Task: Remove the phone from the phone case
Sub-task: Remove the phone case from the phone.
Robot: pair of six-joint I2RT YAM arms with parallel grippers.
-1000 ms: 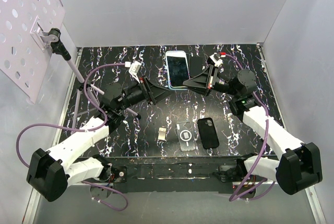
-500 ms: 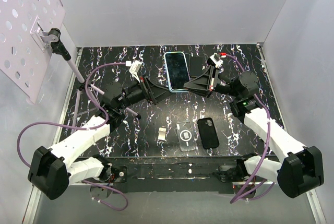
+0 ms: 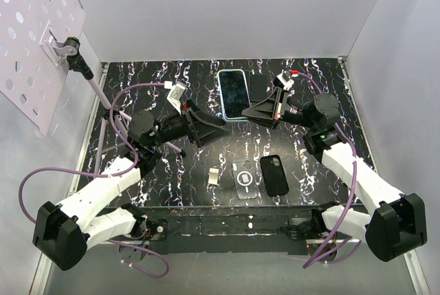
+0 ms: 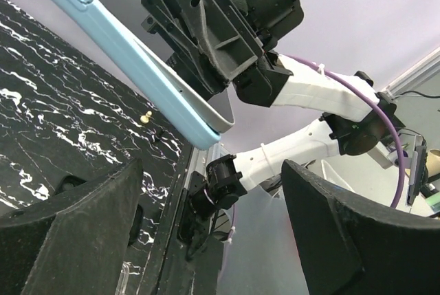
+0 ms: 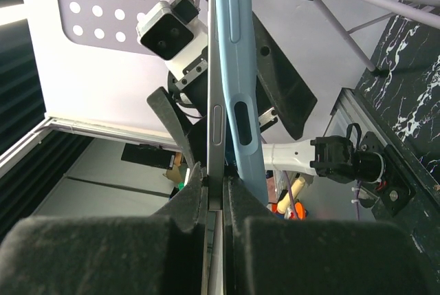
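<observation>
My left gripper should next grab the blue phone case by its near corner [image 3: 226, 117] [image 4: 205, 131] to free the phone. The phone then stays free to slide from the case.
The phone [image 3: 234, 93], dark screen up, sits in a light blue phone case [image 3: 224, 100] and hangs above the back of the table. My right gripper [image 3: 249, 113] is shut on its right side. In the right wrist view the fingers [image 5: 185, 202] pinch the phone's silver edge [image 5: 215, 102], and the blue case [image 5: 238, 95] stands slightly off it beside them. My left gripper [image 3: 214, 128] is open, just left of and below the phone, touching nothing. Its wrist view shows the case's edge [image 4: 130, 61] above the open left gripper [image 4: 213, 230].
On the marbled black table [image 3: 158, 82] near the front lie a black case [image 3: 275, 175], a clear case with a ring [image 3: 245, 177] and a small silvery piece [image 3: 215, 176]. A dark flat item [image 3: 258, 87] lies to the right of the phone. A perforated panel [image 3: 34, 27] and a rod stand [image 3: 89, 75] are at the left.
My left gripper has opened wide and drawn back from the phone toward the left. The phone stays held in my right gripper, shifted only slightly.
</observation>
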